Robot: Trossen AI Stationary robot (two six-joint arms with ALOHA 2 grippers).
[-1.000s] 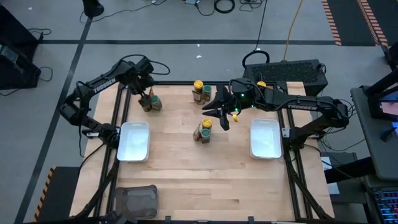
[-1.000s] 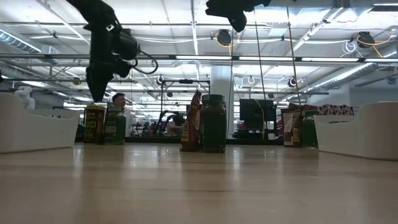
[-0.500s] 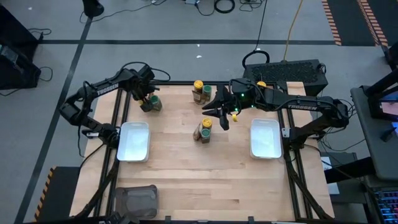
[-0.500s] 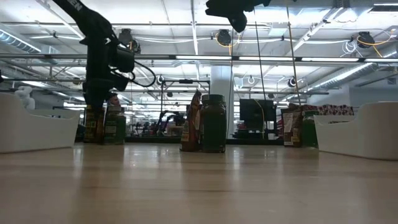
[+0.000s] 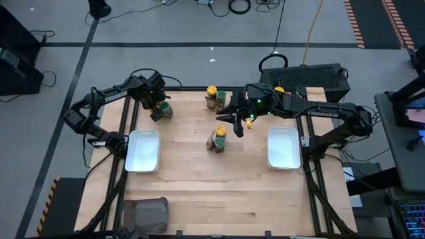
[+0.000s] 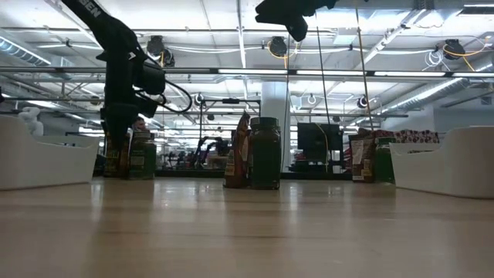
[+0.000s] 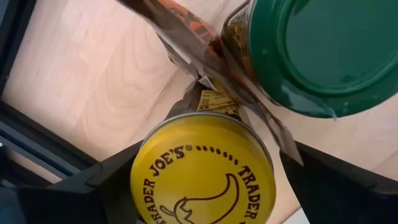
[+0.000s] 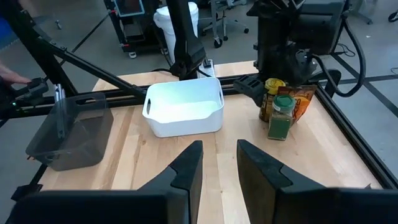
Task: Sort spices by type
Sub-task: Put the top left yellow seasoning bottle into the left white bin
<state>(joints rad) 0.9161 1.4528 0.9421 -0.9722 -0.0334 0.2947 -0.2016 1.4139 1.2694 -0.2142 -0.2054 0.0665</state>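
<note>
The yellow-lidded jar belongs in the white tray, so my left gripper should grab it by its lid (image 7: 203, 177) next.
At the table's far left stand a yellow-lidded jar (image 7: 202, 171), a green-lidded jar (image 7: 323, 50) and a brown-orange packet (image 7: 205, 46) close together. My left gripper (image 5: 157, 106) points down over them, open, one finger on each side of the yellow lid. My right gripper (image 5: 236, 123) hangs high above the table's middle, its fingers a little apart around nothing. Below it stand a yellow-lidded jar (image 5: 220, 135) and a packet (image 6: 238, 150). More spices (image 5: 212, 96) stand at the far edge. My left gripper comes from above, pointing down, with its fingers (image 7: 93, 186) on either side of the yellow-lidded jar's lid (image 7: 149, 168). I cannot tell whether they touch it. The jar stands upright on the table.
One white tray (image 5: 143, 149) lies at the left and another white tray (image 5: 283, 147) at the right. A dark grey tray (image 5: 145, 214) sits at the near left corner. Another spice group (image 6: 363, 158) stands at the far right. Bare wood spans the table's near half.
My left gripper has gone down onto the far-left group of spices, still pointing down and still open, until its fingers flank the yellow-lidded jar. The spices have not moved.
</note>
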